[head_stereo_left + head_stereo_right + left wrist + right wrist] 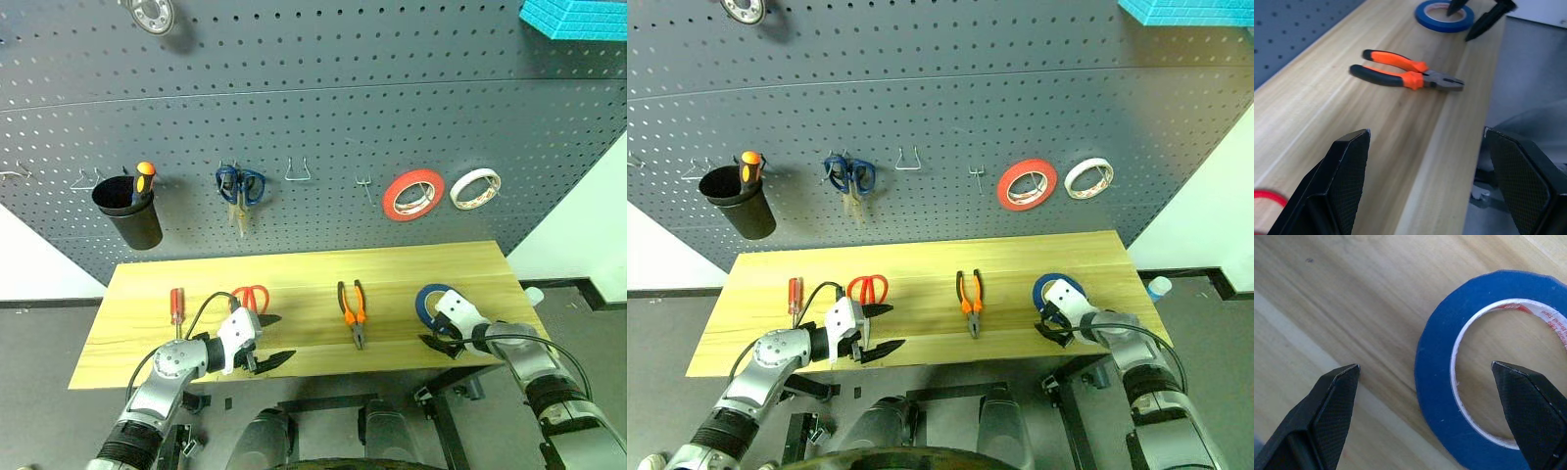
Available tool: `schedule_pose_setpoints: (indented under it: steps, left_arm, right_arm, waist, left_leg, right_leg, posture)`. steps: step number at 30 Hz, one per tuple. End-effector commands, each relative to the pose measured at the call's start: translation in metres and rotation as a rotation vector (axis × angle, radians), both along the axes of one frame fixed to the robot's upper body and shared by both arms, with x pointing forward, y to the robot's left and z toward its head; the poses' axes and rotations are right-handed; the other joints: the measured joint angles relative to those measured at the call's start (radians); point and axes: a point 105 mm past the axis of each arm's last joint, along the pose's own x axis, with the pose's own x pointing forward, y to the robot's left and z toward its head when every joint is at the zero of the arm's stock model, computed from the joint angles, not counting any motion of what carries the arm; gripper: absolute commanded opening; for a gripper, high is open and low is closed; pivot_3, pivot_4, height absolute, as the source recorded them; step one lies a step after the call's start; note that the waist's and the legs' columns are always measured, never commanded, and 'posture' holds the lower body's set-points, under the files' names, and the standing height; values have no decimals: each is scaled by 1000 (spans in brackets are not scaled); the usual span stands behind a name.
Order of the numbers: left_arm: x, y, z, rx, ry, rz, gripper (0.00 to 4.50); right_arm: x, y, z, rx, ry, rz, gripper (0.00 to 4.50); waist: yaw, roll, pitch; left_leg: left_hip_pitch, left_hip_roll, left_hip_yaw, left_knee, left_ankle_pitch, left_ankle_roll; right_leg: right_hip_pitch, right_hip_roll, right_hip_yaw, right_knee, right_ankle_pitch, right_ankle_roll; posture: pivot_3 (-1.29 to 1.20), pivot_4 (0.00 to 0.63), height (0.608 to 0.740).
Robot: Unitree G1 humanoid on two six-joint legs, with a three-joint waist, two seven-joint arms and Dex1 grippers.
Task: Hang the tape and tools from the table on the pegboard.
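My right gripper's fingers stand around the blue tape's ring (422,304) (1436,369), beside the table's wood, and closing now would catch the tape, so it is time to close.
The blue tape (424,304) lies flat on the right of the wooden table (294,269). My right gripper (1425,365) hangs open just over it, one finger above the ring's hole and the other outside the ring's near edge. The orange-and-black pliers (353,311) lie mid-table. The red-handled scissors (251,297) and the small red screwdriver (177,305) lie to the left. Open and empty, my left gripper (274,340) sits at the table's front edge just right of the scissors, pointing toward the pliers (1410,76). The grey pegboard (313,117) stands behind the table.
The pegboard carries a black cup (127,211) holding an orange-handled screwdriver, blue scissors (240,186), a red tape roll (412,194) and a white tape roll (475,188). Bare wire hooks (299,171) sit between the blue scissors and the red roll.
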Motion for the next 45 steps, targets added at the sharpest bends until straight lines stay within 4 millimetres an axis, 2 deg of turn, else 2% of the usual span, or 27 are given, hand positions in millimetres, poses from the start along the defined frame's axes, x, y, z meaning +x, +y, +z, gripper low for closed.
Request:
schedule_pose_setpoints:
  steps: [1, 6, 9, 14, 18, 19, 24, 27, 30, 33, 35, 40, 45]
  left_arm:
    - [-2, 0, 6, 0, -3, -30, 3907]
    - [-9, 2, 6, 0, 17, -37, 3907]
    - [-11, 4, 5, 7, 21, -30, 3956]
    - [-12, 8, 1, 17, 26, -16, 3956]
    - [-12, 11, -4, 23, 31, -6, 3956]
    - [-12, 12, -6, 25, 32, -3, 3956]
    - [-9, 21, -8, 28, -6, 47, 3956]
    - [-2, 33, -3, 12, -66, 143, 3956]
    - [-4, 44, -5, 16, -69, 199, 3956]
    - [-9, 51, -6, 20, -70, 232, 3956]
    - [-10, 52, -3, 16, -77, 245, 3956]
    - [-9, 49, 12, 6, -102, 246, 3956]
    - [1, 41, 28, -16, -124, 249, 3956]
  right_arm:
    - [6, -1, -3, -16, 37, -36, 4500]
    - [4, -2, -8, -3, 117, -68, 4500]
    - [0, -1, -10, 31, 185, -93, 3892]
    - [-4, 0, -13, 39, 227, -101, 2290]
    - [-5, 2, -12, 65, 241, -117, 829]
    - [-4, 2, -11, 67, 237, -119, 676]
    - [5, 6, 1, 7, 140, -53, 655]
    - [8, 40, 26, -52, -81, 206, 655]
    - [1, 78, 53, -111, -318, 469, 655]
    - [-3, 96, 67, -301, -540, 717, 655]
    - [2, 104, 79, -408, -680, 831, 655]
    - [32, 127, 139, -582, -1072, 911, 655]
    - [58, 135, 180, -688, -1234, 888, 655]
  waist:
    - [0, 0, 0]
    - [1, -1, 0]
    - [1, -1, 0]
    - [3, -2, -1]
    - [3, -3, -2]
    - [3, -3, -2]
    - [3, -3, -2]
    - [5, -2, -1]
    - [1, 0, 0]
    - [0, 1, 1]
    - [4, -1, 2]
    - [6, -3, 5]
    - [6, -4, 5]
  left_leg:
    - [0, 0, 0, 0, 0, 0]
    - [1, 0, 0, 1, 0, 0]
    - [1, 0, 0, 1, 0, 0]
    - [2, 0, 0, 1, 0, 0]
    - [2, 0, 0, 1, 0, 0]
    - [2, 0, 0, 1, 0, 0]
    - [2, 0, -1, 1, 0, 0]
    - [1, 0, -1, 0, 0, 0]
    - [-1, 0, 0, -1, 0, 0]
    - [0, 0, 2, 0, 0, 0]
    - [0, 0, 2, 1, 0, 0]
    - [0, 0, 2, 1, 0, 0]
    - [-1, 0, 2, 0, 0, 0]
  right_leg:
    - [0, 0, 0, 0, 0, -1]
    - [1, 0, 0, 1, -1, -2]
    - [1, 0, 0, 1, 0, -1]
    - [2, 0, 0, 1, 0, -2]
    - [3, 0, 0, 1, -1, -2]
    - [3, 0, 0, 1, -1, -2]
    - [2, 0, 0, 1, 0, -1]
    - [1, 0, 0, 1, 1, 1]
    - [-2, 0, 0, 1, 0, 3]
    - [-2, 0, 2, 1, 0, 3]
    - [-1, 0, 2, 1, -1, 2]
    - [-2, 0, 2, 1, -1, -2]
    - [-2, 0, 2, 1, 0, -3]
  posture:
    - [-56, 72, 732]
    - [-48, 73, 732]
    - [-43, 74, 732]
    - [-41, 74, 732]
    - [-43, 75, 732]
    - [-43, 75, 732]
    - [-48, 73, 732]
    - [-51, 72, 732]
    - [-56, 76, 732]
    - [-58, 76, 732]
    - [-58, 76, 732]
    - [-58, 76, 732]
    - [-49, 71, 732]
